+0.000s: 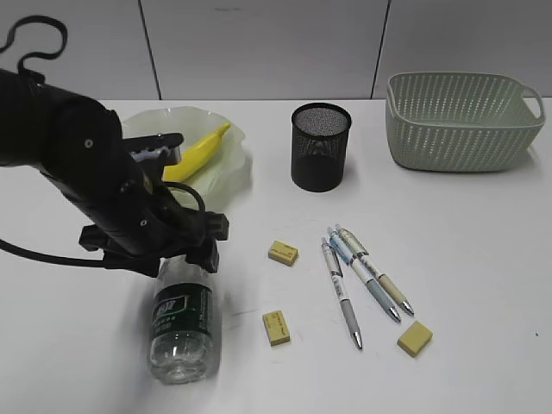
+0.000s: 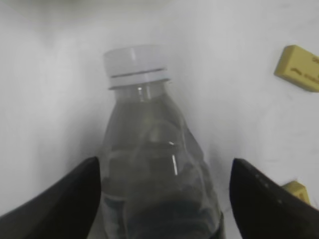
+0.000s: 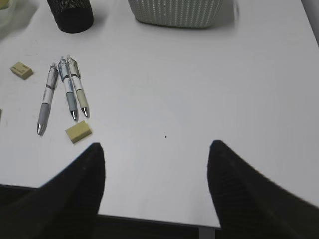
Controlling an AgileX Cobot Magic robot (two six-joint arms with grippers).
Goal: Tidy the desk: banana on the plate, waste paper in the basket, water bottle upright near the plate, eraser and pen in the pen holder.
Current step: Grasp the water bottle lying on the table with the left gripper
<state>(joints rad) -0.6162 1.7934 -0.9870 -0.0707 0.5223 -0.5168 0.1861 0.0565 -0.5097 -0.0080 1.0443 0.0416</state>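
Note:
My left gripper grips the water bottle around its body below the capped neck next, to stand it upright near the plate.
The water bottle lies on its side on the desk at the front left, its white cap pointing toward the plate. My left gripper is open around its shoulder, with a gap at the right finger. The banana rests on the plate. Three pens and three yellow erasers lie loose in front of the pen holder. My right gripper is open and empty over the desk's front edge. The waste paper is out of view.
The basket stands at the back right, beside the pen holder. One eraser lies just right of the bottle, another by the pen tips. My left arm covers the plate's left side.

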